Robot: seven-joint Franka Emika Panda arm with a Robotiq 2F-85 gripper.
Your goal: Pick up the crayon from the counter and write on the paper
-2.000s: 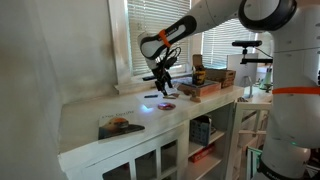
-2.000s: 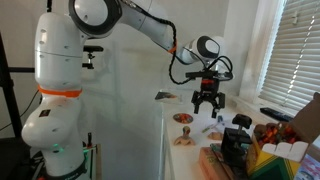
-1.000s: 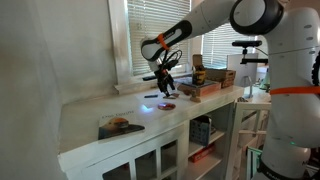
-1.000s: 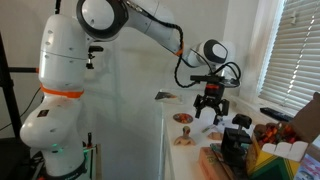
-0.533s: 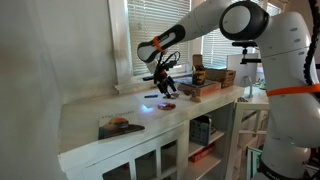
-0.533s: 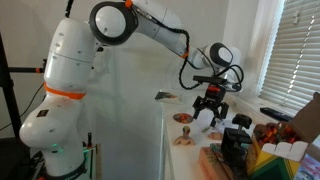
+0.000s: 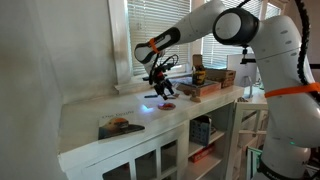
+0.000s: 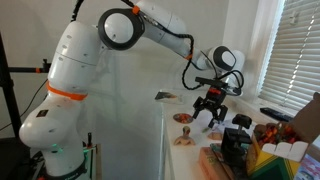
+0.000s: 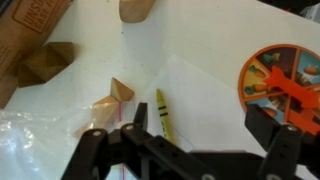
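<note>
I will reach the yellow-green crayon point(image 9: 162, 115) with my gripper and grab its blunt end across its sides. The crayon's pointed tip will stay free to write on the paper.
In the wrist view a yellow-green crayon point(image 9: 162, 115) lies on a white sheet of paper point(image 9: 210, 85) on the white counter point(image 7: 90, 112). My gripper point(image 9: 200, 128) is open and empty above it. The left fingertip point(image 9: 140, 117) is just left of the crayon and the right fingertip point(image 9: 266, 126) is far to its right. In both exterior views the gripper point(image 7: 160, 88) point(image 8: 209, 112) hangs low over the counter, tilted. The crayon is small there, and in the second exterior view its green tip shows just below the gripper's fingertips.
A round orange pictured disc point(image 9: 282, 82) point(image 7: 166, 105) lies right of the paper. A tan crumpled piece point(image 9: 110, 104), clear plastic point(image 9: 40, 140) and a cardboard box point(image 9: 35, 20) lie to the left. Boxes point(image 7: 200, 88) and a black device point(image 8: 235, 145) crowd the counter's far end.
The arm has swung further along the counter and the gripper has come lower and tilted over the paper. It stays open and holds nothing.
</note>
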